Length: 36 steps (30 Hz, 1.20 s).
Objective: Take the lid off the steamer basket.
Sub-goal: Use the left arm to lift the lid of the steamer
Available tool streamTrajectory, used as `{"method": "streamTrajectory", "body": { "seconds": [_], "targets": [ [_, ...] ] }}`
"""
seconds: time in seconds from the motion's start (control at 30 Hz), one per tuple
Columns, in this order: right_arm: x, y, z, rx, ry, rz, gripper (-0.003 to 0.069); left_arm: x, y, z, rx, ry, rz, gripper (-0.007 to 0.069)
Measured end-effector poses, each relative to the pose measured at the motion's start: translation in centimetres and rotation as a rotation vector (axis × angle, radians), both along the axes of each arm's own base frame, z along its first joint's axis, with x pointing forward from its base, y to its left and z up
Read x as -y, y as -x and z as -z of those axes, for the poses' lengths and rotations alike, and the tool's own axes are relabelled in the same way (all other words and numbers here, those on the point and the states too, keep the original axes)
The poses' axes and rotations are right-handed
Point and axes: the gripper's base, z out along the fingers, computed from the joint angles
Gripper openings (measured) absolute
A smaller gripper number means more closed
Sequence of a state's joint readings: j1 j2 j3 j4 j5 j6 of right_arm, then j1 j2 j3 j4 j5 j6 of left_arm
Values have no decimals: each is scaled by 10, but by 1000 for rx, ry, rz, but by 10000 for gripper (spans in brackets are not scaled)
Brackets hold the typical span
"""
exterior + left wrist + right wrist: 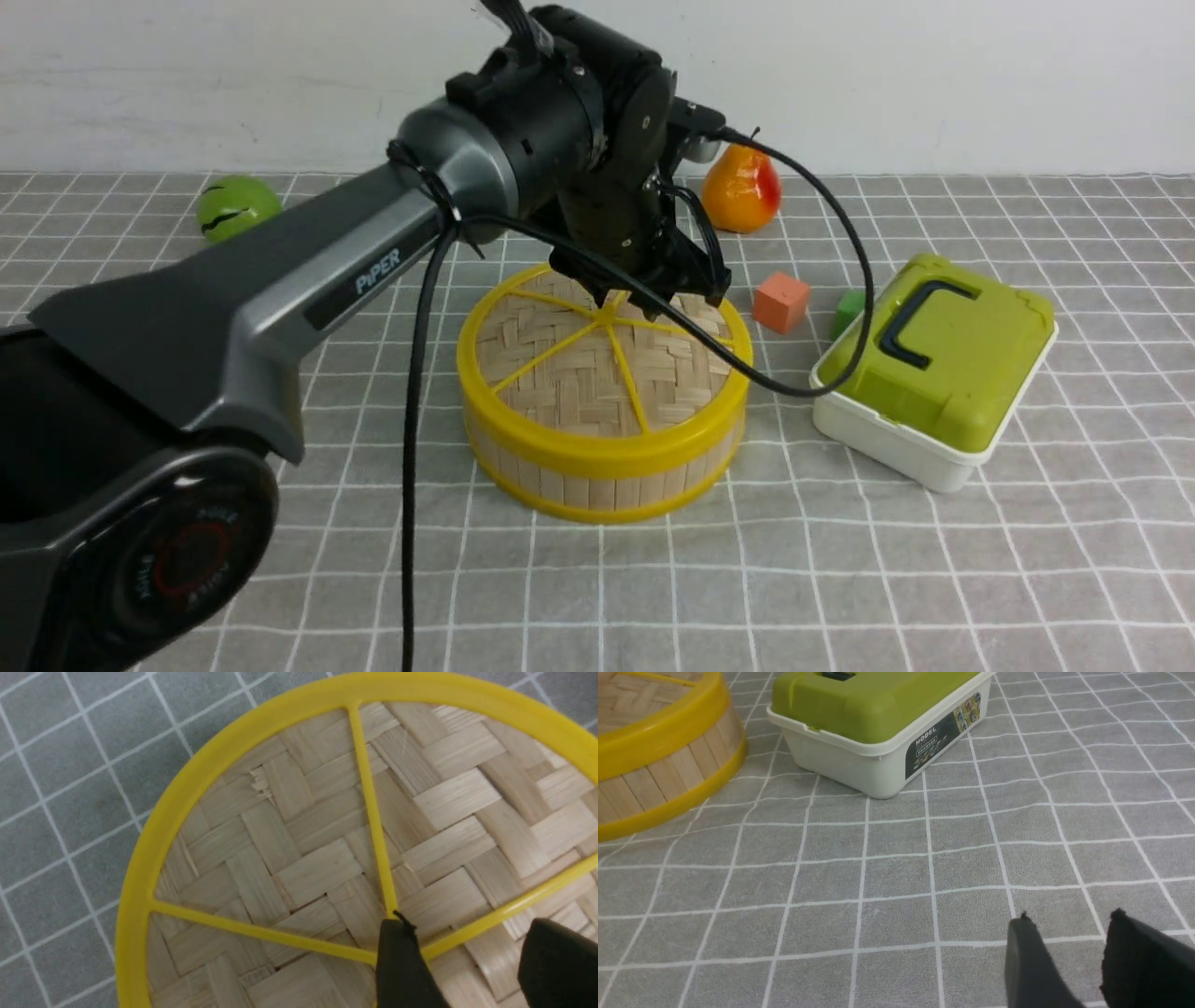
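Observation:
My left gripper is about to take the lid off, grabbing it by its small centre knob [606,315]. The lid's woven top is far wider than my fingers can open.
The steamer basket [597,481] stands mid-table on the grey checked cloth, a low drum of bamboo slats with yellow rings. The lid [579,373] lies flat on top, woven bamboo with a yellow rim and yellow spokes. My left gripper [653,299] is open and hangs over the far part of the lid, near where the spokes meet. In the left wrist view the lid [317,872] fills most of the frame, with grey checked cloth at the left. The left gripper [467,924] is empty there, and one finger [397,961] covers the spokes' meeting point, so the knob is hidden. My right gripper [1069,921] is open and empty over bare cloth.
A white box with an olive-green lid [934,364] sits right of the basket, also in the right wrist view [878,718]. An orange cube [780,301], a green cube [848,308], an orange-red pear [740,187] and a green ball [237,207] lie farther back. A black cable [822,373] loops toward the box.

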<state>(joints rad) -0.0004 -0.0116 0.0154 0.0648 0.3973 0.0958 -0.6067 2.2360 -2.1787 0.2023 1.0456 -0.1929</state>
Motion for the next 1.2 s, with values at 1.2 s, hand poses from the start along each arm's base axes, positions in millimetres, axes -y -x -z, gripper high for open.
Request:
{"method": "streamTrajectory", "body": {
  "seconds": [1.2],
  "targets": [
    [0, 0, 0, 0, 0, 0, 237, -8, 0, -24, 6, 72, -236, 113]
  ]
}}
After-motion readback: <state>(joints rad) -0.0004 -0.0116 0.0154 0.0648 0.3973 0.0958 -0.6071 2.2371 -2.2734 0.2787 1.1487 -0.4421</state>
